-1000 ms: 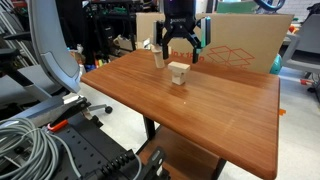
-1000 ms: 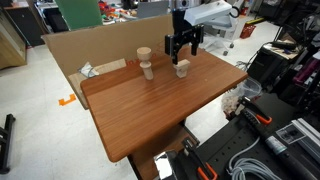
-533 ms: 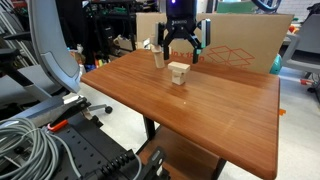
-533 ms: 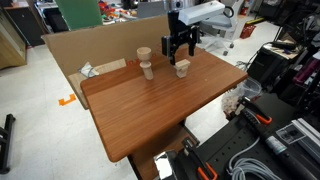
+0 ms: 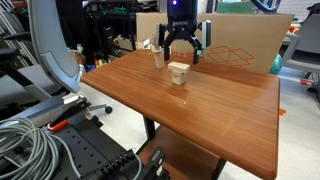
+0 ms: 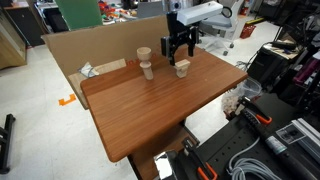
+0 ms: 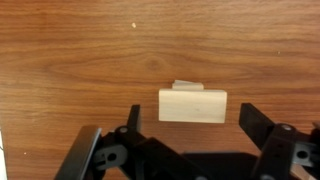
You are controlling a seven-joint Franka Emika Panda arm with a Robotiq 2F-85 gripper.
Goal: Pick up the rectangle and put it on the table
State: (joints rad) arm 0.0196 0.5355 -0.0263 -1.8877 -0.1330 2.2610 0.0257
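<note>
My open fingers beside the rectangle's short ends should close and catch it.
The rectangle (image 7: 193, 105) is a pale flat wooden block lying on top of a smaller wooden cube (image 7: 187, 85), of which only an edge peeks out behind it. This stack stands on the reddish-brown table (image 5: 220, 110), and shows in both exterior views (image 5: 178, 73) (image 6: 182, 68). My gripper (image 7: 193, 126) hangs directly above the stack with its black fingers spread open on either side of the rectangle, holding nothing. It also shows in both exterior views (image 5: 182, 48) (image 6: 182, 47).
A taller cluster of pale wooden pieces (image 5: 158, 57) (image 6: 146, 65) stands on the table beside the stack. A brown cardboard box (image 5: 240, 45) (image 6: 90, 50) runs along the table's far edge. Cables and equipment lie on a raised black stand nearby.
The gripper has shifted very slightly downward above the stack and stays open. The blocks have not moved.
</note>
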